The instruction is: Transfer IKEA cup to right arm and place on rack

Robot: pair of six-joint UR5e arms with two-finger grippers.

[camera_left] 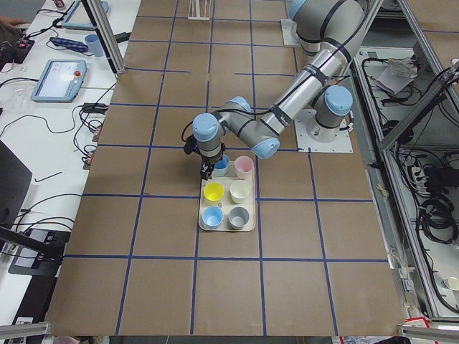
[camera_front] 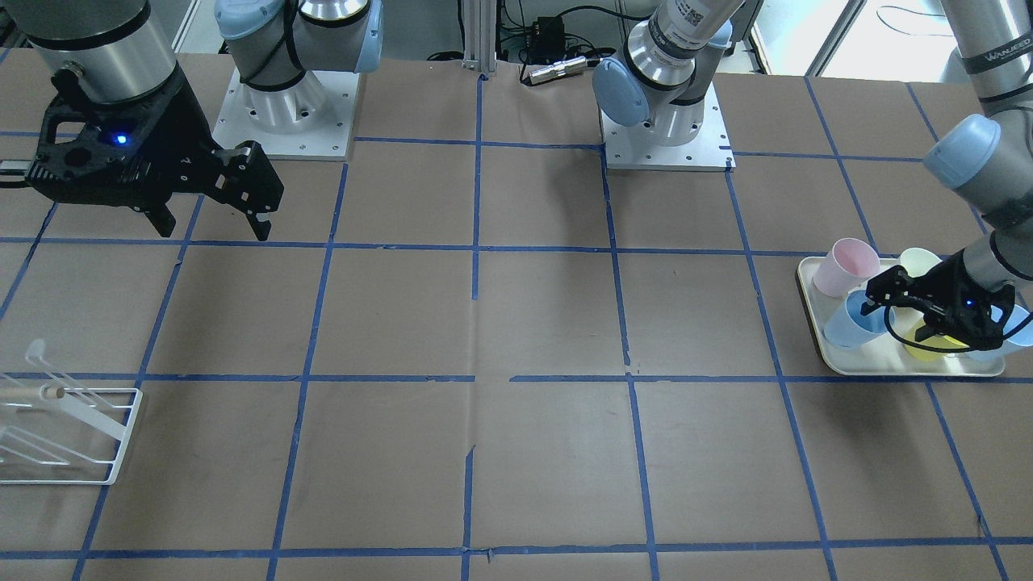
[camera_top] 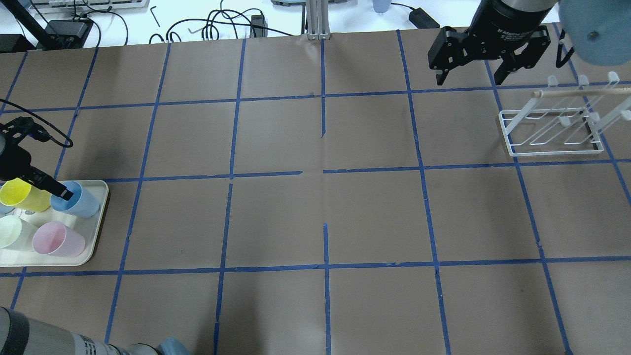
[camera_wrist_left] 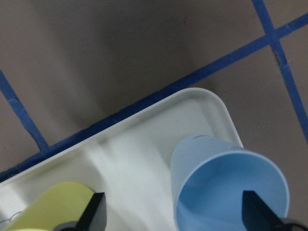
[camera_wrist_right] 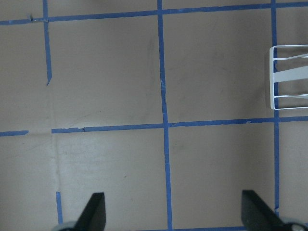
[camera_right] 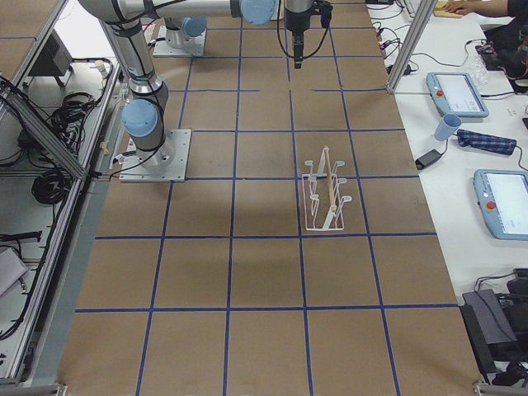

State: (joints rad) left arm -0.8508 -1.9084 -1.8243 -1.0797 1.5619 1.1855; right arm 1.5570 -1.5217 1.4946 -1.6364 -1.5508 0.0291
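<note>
The left gripper grabs the cup by its rim point(camera_wrist_left: 284, 192) next, to keep the pale blue IKEA cup's base point(camera_wrist_left: 192, 144) free to pass to the right arm.
The pale blue IKEA cup point(camera_top: 79, 199) stands upright at the far right corner of the cream tray point(camera_top: 93, 236). It also shows in the front view point(camera_front: 851, 323) and the left wrist view point(camera_wrist_left: 226, 187). My left gripper point(camera_top: 60, 191) is open and low over this cup. One finger point(camera_wrist_left: 255, 214) is inside the cup's mouth, the other point(camera_wrist_left: 94, 211) is outside, next to the yellow cup point(camera_wrist_left: 53, 209). My right gripper point(camera_top: 468, 74) is open and empty, high above the table beyond the white wire rack point(camera_top: 552, 135). The rack also shows in the front view point(camera_front: 73, 424).
The tray point(camera_front: 888, 367) also holds a yellow cup point(camera_top: 22, 195), a pink cup point(camera_top: 56, 239), a pale whitish cup point(camera_top: 12, 231), a second blue cup point(camera_left: 212, 215) and a grey one point(camera_left: 239, 216). Brown paper with a blue tape grid point(camera_top: 323, 172) covers the table.
</note>
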